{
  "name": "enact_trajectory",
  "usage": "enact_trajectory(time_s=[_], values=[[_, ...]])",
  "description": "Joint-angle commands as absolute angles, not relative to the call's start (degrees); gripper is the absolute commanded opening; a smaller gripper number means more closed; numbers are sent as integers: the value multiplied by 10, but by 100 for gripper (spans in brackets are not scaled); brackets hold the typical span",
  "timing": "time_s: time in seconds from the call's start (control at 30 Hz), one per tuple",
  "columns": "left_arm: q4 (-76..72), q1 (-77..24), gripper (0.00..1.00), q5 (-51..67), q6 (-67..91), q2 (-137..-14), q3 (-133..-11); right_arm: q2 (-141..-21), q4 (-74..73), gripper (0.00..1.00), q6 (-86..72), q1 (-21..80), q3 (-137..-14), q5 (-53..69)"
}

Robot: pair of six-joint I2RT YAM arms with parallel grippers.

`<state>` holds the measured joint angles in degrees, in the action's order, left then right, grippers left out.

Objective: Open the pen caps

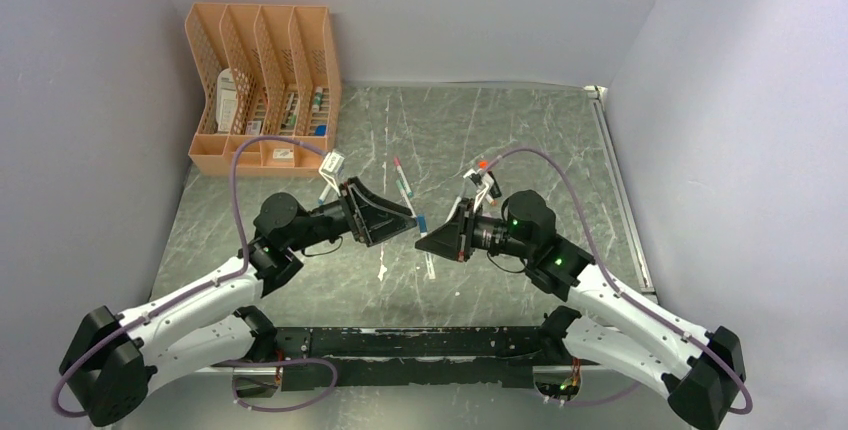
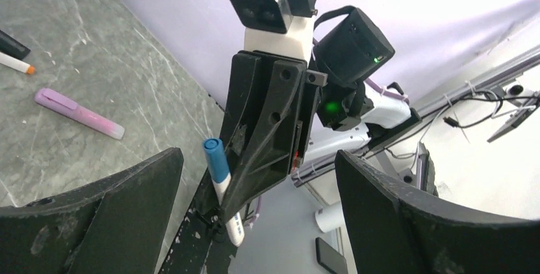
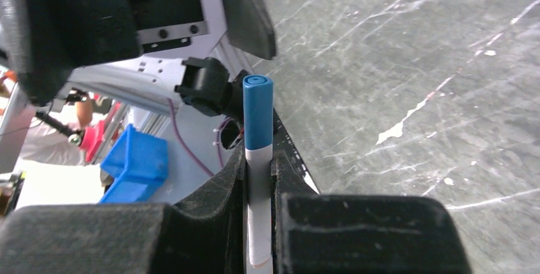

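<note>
The pen's white body (image 3: 258,213) is left for my right gripper. My left gripper will grab only the blue pen cap (image 3: 258,113) to pull it off.
My right gripper (image 3: 259,165) is shut on the white barrel (image 3: 258,213) of a pen. Its blue pen cap (image 3: 258,113) is still on and sticks out beyond the fingertips. In the left wrist view the same blue cap (image 2: 214,157) shows between the wide-open fingers of my left gripper (image 2: 255,156), nearer the left finger (image 2: 127,210), with nothing gripped. From above, the left gripper (image 1: 408,218) and the right gripper (image 1: 428,238) meet tip to tip over the table's middle.
A purple highlighter (image 2: 79,113) and an orange-tipped pen (image 2: 16,64) lie on the marbled table (image 1: 540,150). More pens (image 1: 403,185) lie near the grippers. An orange file organizer (image 1: 262,85) stands at the back left.
</note>
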<state>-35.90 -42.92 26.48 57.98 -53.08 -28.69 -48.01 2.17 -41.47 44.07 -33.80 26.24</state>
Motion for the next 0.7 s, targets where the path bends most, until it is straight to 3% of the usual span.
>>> enact_trajectory(time_s=[0.0, 0.67], values=[[-421, -431, 100, 331, 572, -542, -281, -466, 73, 0, -420, 436, -312, 344], [-532, -432, 98, 352, 611, -589, -244, -515, 225, 0, -484, 437, -281, 393]])
